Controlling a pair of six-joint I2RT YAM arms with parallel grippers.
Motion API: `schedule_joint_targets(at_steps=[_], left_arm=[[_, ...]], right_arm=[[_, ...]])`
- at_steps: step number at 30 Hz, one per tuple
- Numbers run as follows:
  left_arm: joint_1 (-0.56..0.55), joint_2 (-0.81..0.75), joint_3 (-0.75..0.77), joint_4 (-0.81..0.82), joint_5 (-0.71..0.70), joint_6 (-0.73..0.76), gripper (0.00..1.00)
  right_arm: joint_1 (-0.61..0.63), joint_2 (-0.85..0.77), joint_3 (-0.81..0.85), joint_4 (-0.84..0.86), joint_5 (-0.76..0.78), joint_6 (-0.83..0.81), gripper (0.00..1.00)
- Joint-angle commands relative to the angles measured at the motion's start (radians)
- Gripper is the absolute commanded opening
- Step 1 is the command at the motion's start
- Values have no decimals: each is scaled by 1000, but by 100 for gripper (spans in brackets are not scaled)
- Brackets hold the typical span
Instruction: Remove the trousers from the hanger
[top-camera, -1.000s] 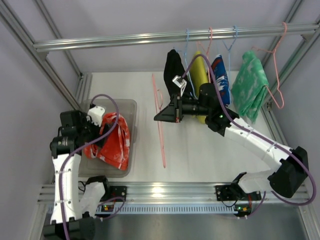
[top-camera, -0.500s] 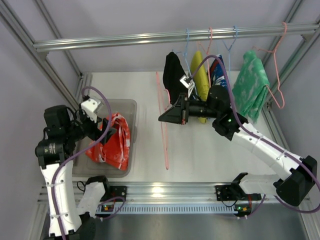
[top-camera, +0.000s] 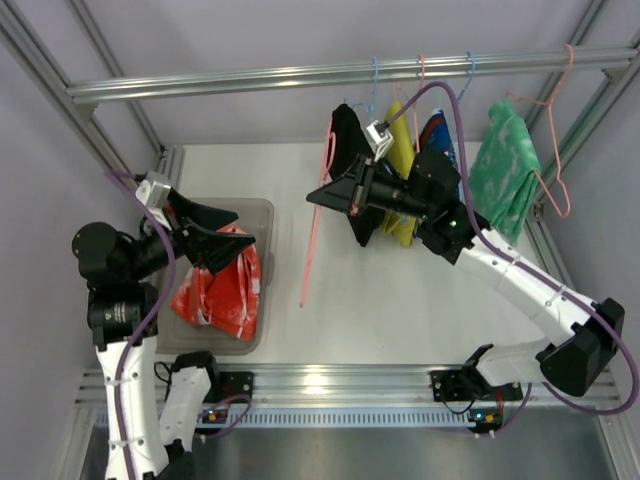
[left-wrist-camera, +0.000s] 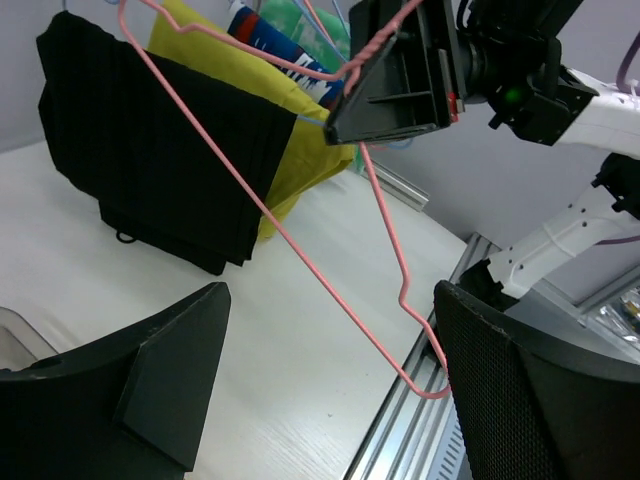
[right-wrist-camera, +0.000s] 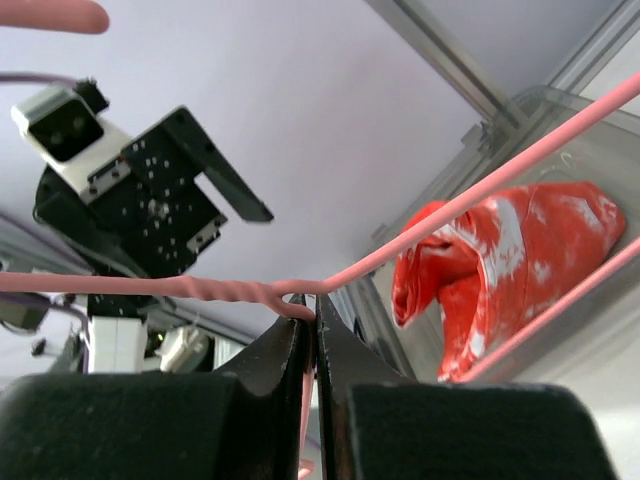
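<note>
The left gripper grips the pink hanger by its sloping arm, partway down from the hanger's twisted neck, next, leaving its hook free to hang on the bar.
The red-orange trousers with white blotches lie crumpled in the clear bin at the left, free of any wire; the right wrist view shows the trousers too. My left gripper hovers open above them, holding nothing. The pale pink hanger hangs bare and tilted over the table's middle. My right gripper is shut on its twisted neck. In the left wrist view the hanger runs between my open left gripper. In the right wrist view my right gripper pinches the hanger.
A metal rail crosses the back. From it hang a black garment, a yellow one, a blue patterned one and a green-and-white one. Another pink hanger hangs at far right. Frame posts flank both sides.
My left gripper has risen off the trousers, opened wider and turned toward the hanger. My right gripper has raised the hanger a little higher and tilted it up toward the rail.
</note>
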Motion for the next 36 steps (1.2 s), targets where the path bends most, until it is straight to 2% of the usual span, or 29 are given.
schedule_joint_targets(at_steps=[1, 3, 5, 6, 7, 8, 12, 14, 15, 20, 22, 24, 30, 34, 36], left_arm=[[-25, 66, 27, 166, 36, -131, 87], [-94, 130, 84, 58, 1, -55, 87], [-168, 174, 170, -118, -87, 100, 87], [-276, 212, 196, -175, -131, 148, 88], [-329, 227, 219, -226, -178, 241, 88], [-426, 241, 248, -287, -271, 271, 88], [-595, 299, 271, -338, -407, 318, 86], [-680, 333, 280, -355, -483, 331, 81], [-693, 345, 276, -356, -546, 331, 79], [-705, 353, 262, -336, -678, 323, 68], [-707, 349, 264, -336, -743, 337, 68], [-708, 330, 259, -323, -754, 344, 66], [-708, 202, 202, -203, -620, 305, 69], [-708, 240, 234, -281, -698, 304, 66], [-707, 259, 228, -318, -772, 352, 66]], right_arm=[[27, 68, 102, 32, 83, 60, 0], [38, 96, 131, 29, 86, 62, 0], [44, 125, 142, 24, 95, 68, 0], [44, 133, 149, 18, 100, 66, 0], [45, 142, 153, 18, 107, 65, 0], [45, 146, 159, 16, 107, 60, 0], [48, 159, 172, 12, 117, 49, 0], [48, 159, 172, 19, 114, 51, 0], [48, 159, 171, 21, 112, 51, 0], [47, 140, 154, 42, 101, 48, 0], [48, 134, 142, 49, 100, 48, 0], [48, 131, 124, 52, 98, 49, 0], [44, 107, 74, 61, 98, 48, 0], [42, 97, 70, 68, 91, 48, 0], [42, 96, 70, 75, 83, 52, 0]])
